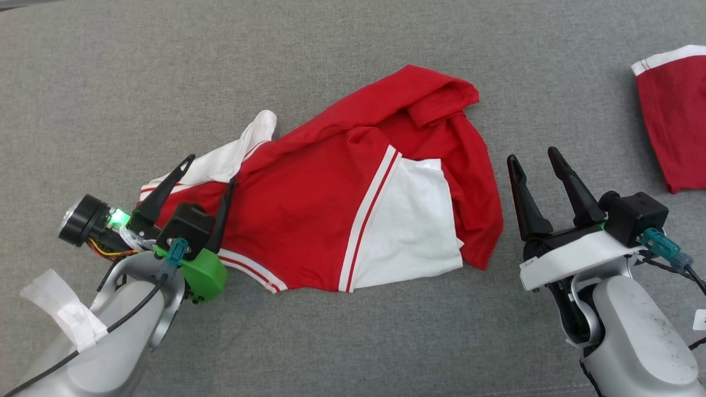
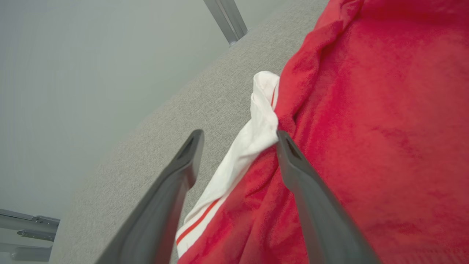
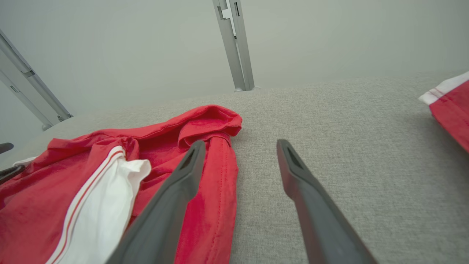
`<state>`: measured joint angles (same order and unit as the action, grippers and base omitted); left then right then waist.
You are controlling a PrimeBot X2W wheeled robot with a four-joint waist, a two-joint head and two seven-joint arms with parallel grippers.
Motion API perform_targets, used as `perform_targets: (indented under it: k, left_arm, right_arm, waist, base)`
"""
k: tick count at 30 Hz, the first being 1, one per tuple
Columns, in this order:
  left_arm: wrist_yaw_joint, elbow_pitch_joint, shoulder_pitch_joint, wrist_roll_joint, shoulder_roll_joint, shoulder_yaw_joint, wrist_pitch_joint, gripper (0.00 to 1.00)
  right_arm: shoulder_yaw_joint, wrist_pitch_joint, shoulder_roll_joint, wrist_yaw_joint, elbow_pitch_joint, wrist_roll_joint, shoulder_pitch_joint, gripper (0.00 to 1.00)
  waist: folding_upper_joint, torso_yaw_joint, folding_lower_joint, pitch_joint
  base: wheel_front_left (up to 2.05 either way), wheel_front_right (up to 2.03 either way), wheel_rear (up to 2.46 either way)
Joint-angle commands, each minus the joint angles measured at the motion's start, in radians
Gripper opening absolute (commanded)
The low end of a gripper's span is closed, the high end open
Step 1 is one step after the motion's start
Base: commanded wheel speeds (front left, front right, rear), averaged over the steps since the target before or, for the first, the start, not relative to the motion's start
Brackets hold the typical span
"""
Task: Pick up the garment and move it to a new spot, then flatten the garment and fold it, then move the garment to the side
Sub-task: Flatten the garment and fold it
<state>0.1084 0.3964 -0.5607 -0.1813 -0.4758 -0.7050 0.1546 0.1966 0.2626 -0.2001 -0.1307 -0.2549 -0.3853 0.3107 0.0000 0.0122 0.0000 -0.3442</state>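
My right gripper needs to grab the shirt (image 3: 121,172) next by its stitched red edge (image 3: 227,189). The red shirt is crumpled, and this grab is for flattening it to fold it.
The garment (image 1: 309,209) is a red shirt with white panels and striped trim, lying crumpled across the middle of the grey cloth surface (image 1: 353,55). My left gripper (image 1: 212,168) stands open over the shirt's left end, its fingers astride the white sleeve (image 2: 253,143) and red cloth, holding nothing. The right gripper (image 1: 534,159) is open just right of the shirt's red edge, empty, over bare grey cloth. In the right wrist view the shirt (image 3: 121,172) lies left of the open gripper (image 3: 240,145), with the red folded hem part beyond the left finger.
A second red piece with white trim (image 1: 675,116) lies at the far right edge, also seen as a red and white piece (image 3: 449,106) in the right wrist view. Metal frame posts (image 3: 234,44) stand beyond the surface's far edge.
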Motion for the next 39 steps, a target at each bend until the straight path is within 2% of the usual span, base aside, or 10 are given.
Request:
perform_targets:
  k: [1,13,14,15,16,17,22,28,35,39]
  left_arm:
    - [0.006,-0.003,0.002,-0.006,-0.010,0.006,-0.003,1.00]
    - [-0.010,-0.008,-0.005,-0.013,-0.033,-0.010,-0.028,1.00]
    - [-0.011,-0.006,-0.010,-0.013,-0.032,-0.011,-0.027,0.96]
    - [-0.011,-0.003,-0.013,-0.015,-0.032,-0.012,-0.026,0.42]
    - [-0.013,-0.001,-0.015,-0.016,-0.032,-0.014,-0.024,0.26]
    - [-0.021,0.004,-0.016,-0.020,-0.033,-0.018,-0.027,0.00]
    - [-0.036,0.011,-0.016,-0.033,-0.039,-0.022,-0.038,0.00]
    - [-0.006,-0.025,-0.019,-0.043,-0.051,0.001,-0.018,0.00]
    - [0.010,-0.084,-0.037,-0.039,-0.066,0.010,-0.018,0.00]
    - [0.014,-0.107,-0.048,-0.032,-0.062,0.005,-0.023,0.00]
  right_arm:
    - [0.001,0.003,0.002,0.000,0.000,0.003,-0.009,1.00]
    - [0.004,0.003,-0.002,0.000,0.000,0.012,-0.027,1.00]
    - [0.004,0.003,-0.003,0.000,0.001,0.012,-0.028,1.00]
    - [0.003,0.003,-0.003,0.000,0.002,0.012,-0.029,1.00]
    - [0.003,0.003,-0.004,0.000,0.003,0.012,-0.031,1.00]
    - [0.003,0.003,-0.005,0.000,0.004,0.013,-0.033,1.00]
    - [0.000,0.003,-0.010,0.000,0.007,0.010,-0.039,1.00]
    - [0.019,0.003,-0.001,0.000,-0.013,-0.043,0.019,1.00]
    - [0.087,-0.017,-0.008,0.000,-0.175,-0.304,0.197,1.00]
    - [0.145,-0.084,-0.052,0.000,-0.257,-0.478,0.290,1.00]
  waist:
    - [0.0000,-0.005,0.0000,0.005]
    - [0.0000,-0.022,0.0000,0.021]
    - [0.0000,-0.024,0.0000,0.022]
    - [0.0000,-0.026,0.0000,0.022]
    - [0.0000,-0.027,0.0000,0.023]
    - [0.0000,-0.029,0.0000,0.024]
    - [0.0000,-0.033,0.0000,0.027]
    - [0.0000,-0.021,0.0000,0.013]
    - [0.0000,0.013,0.0000,-0.025]
    - [0.0000,0.040,0.0000,-0.042]
  base:
    - [0.00,0.00,0.00]
    - [0.00,0.00,0.00]
    - [0.00,0.00,0.00]
    - [0.00,0.00,0.00]
    - [0.00,0.00,0.00]
    - [0.00,0.00,0.00]
    - [0.00,0.00,0.00]
    - [0.00,0.00,0.00]
    - [0.00,0.00,0.00]
    - [0.00,0.00,0.00]
